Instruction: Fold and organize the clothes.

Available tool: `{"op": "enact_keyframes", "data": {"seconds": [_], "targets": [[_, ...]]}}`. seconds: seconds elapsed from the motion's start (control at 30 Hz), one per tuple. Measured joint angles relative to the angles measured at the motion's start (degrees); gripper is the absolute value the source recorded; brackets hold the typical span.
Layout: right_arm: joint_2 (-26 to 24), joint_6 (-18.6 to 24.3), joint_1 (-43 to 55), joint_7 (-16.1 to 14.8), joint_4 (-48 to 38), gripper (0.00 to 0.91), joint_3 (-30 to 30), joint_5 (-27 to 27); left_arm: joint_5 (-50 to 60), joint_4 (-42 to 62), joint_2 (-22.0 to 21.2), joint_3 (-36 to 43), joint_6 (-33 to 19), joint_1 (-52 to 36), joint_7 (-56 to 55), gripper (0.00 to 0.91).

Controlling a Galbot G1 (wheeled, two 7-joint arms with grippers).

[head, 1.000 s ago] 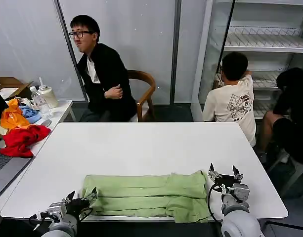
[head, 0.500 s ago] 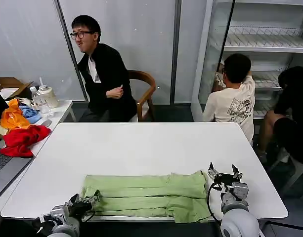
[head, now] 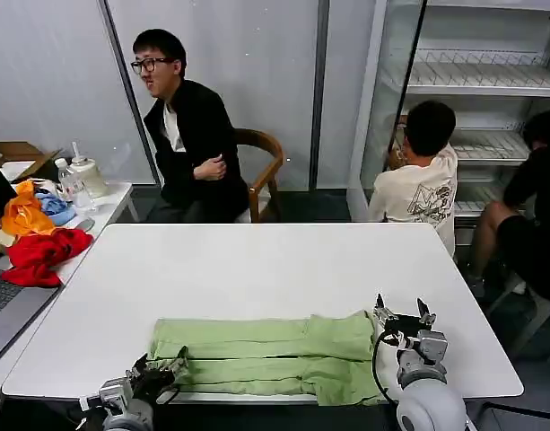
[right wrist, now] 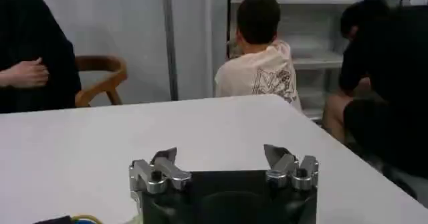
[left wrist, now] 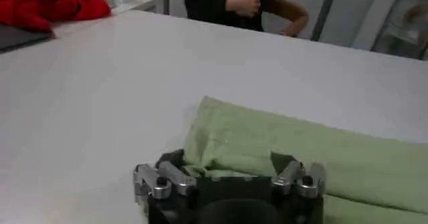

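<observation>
My left gripper grabs the shirt by its bunched corner (head: 178, 361) next, since the cloth puckers up there, while the long band (head: 257, 337) lies flat.
The clothes are one light green shirt (head: 266, 355), folded into a long band along the front edge of the white table (head: 257, 260). My left gripper (head: 161, 371) sits low at the band's near left corner. In the left wrist view it (left wrist: 229, 168) is open, and the shirt's (left wrist: 301, 152) end lies between its spread fingers. Just off the band's right end my right gripper (head: 401, 314) is open. The right wrist view shows it (right wrist: 221, 155) over bare table with nothing between the fingers.
A heap of red, orange and blue garments (head: 37, 242) lies on a side table at the left, with bottles (head: 75, 180) and a laptop (head: 5, 301). A wooden chair (head: 264, 166) stands behind the table. White shelving (head: 481, 81) fills the back right.
My left gripper has dropped lower and slid right, up to the shirt's near left corner. The right gripper has barely shifted. The shirt lies as before.
</observation>
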Motion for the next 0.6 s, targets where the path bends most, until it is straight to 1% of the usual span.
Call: {"op": "enact_keyframes", "data": {"seconds": [0.6], "targets": [[0.3, 0.1, 0.1, 0.1, -0.1, 0.907, -0.1, -0.1, 1.2, 0.9, -0.6, 0.4, -0.3, 0.0, 0.5, 0.010]]}}
